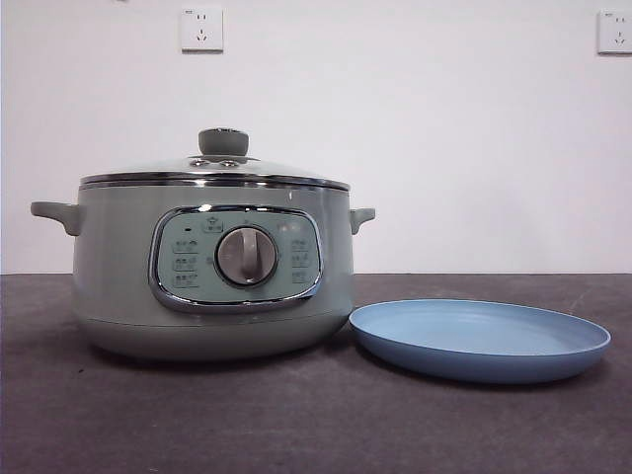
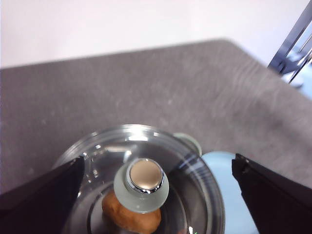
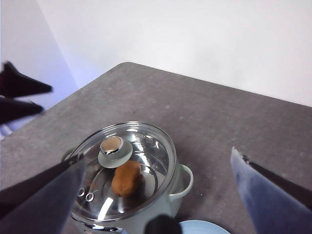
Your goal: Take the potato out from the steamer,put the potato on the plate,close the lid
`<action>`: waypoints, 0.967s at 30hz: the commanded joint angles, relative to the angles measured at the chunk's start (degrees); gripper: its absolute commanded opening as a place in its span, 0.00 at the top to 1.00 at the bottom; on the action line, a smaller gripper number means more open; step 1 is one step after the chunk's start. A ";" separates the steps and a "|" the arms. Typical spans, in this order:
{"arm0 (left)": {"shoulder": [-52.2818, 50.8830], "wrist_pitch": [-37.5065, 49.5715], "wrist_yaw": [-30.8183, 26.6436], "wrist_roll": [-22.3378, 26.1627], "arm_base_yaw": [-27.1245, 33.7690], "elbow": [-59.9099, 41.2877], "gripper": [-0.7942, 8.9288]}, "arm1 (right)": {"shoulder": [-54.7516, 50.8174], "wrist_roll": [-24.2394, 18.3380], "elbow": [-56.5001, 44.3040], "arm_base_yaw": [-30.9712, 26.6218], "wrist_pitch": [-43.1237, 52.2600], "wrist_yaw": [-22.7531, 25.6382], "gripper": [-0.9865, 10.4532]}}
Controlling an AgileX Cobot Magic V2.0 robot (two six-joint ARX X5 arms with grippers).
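The glass lid spreads across the whole pot and is too wide for the fingers, so the left gripper will next grab the lid by its narrow knob [image 1: 223, 142].
The pale green steamer [image 1: 212, 296] stands on the left of the table with its glass lid [image 1: 222, 170] seated on the rim. Through the glass, the brown potato [image 2: 131, 217] [image 3: 126, 178] lies inside the pot beside the lid's knob [image 2: 141, 183]. To the right of the pot sits the light-blue plate [image 1: 479, 341], with nothing on it. My left gripper [image 2: 158, 157] hovers open high over the knob. From further off, my right gripper [image 3: 156, 156] hangs open above the pot. Neither gripper shows in the front view.
A dark grey tabletop [image 1: 316, 425] spreads around the pot and plate. Wall sockets [image 1: 201, 29] sit high on the white wall behind. A metal frame [image 2: 292, 48] stands past the table's far corner. Black tips of the other arm [image 3: 19, 95] show at the right wrist view's edge.
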 commanded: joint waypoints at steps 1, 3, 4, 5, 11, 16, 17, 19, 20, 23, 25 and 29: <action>2.86 1.09 -3.82 -0.13 -2.82 0.09 0.40 | 0.00 -0.31 0.33 0.13 0.28 1.51 0.47; 5.16 1.95 -5.99 -0.09 -4.33 0.09 0.40 | 0.00 -0.31 0.31 0.15 0.26 2.75 0.47; 6.08 2.34 -6.49 -0.09 -4.83 0.09 0.40 | 0.00 -0.31 0.31 0.15 0.24 2.69 0.47; 7.06 2.69 -7.04 -0.09 -5.27 0.09 0.40 | 0.00 -0.31 0.31 0.15 0.26 2.62 0.47; 12.24 3.72 -9.38 -0.07 -5.86 0.09 0.40 | 0.00 -0.28 0.31 0.15 0.24 2.67 0.47; 15.85 3.72 -9.40 -0.09 -5.86 0.09 0.40 | 0.00 -0.31 0.31 0.15 0.26 2.67 0.47; 16.52 3.72 -9.40 -0.09 -5.88 0.09 0.40 | 0.00 -0.28 0.31 0.15 0.26 2.67 0.47; 17.59 3.82 -9.51 -0.09 -6.21 0.09 0.40 | 0.00 -0.31 0.31 0.15 0.26 2.67 0.47; 18.21 3.96 -9.51 -0.07 -6.40 0.09 0.40 | 0.00 -0.28 0.31 0.15 0.26 2.67 0.47; 19.91 4.13 -10.78 -0.07 -6.71 0.09 0.41 | 0.00 -0.28 0.31 0.15 0.26 2.67 0.47; 20.81 4.04 -11.10 -0.07 -6.82 0.09 0.47 | 0.00 -0.28 0.31 0.15 0.24 2.69 0.47; 21.11 3.87 -11.19 0.57 -7.23 0.09 0.76 | 0.00 -0.26 0.31 0.15 0.24 2.69 0.47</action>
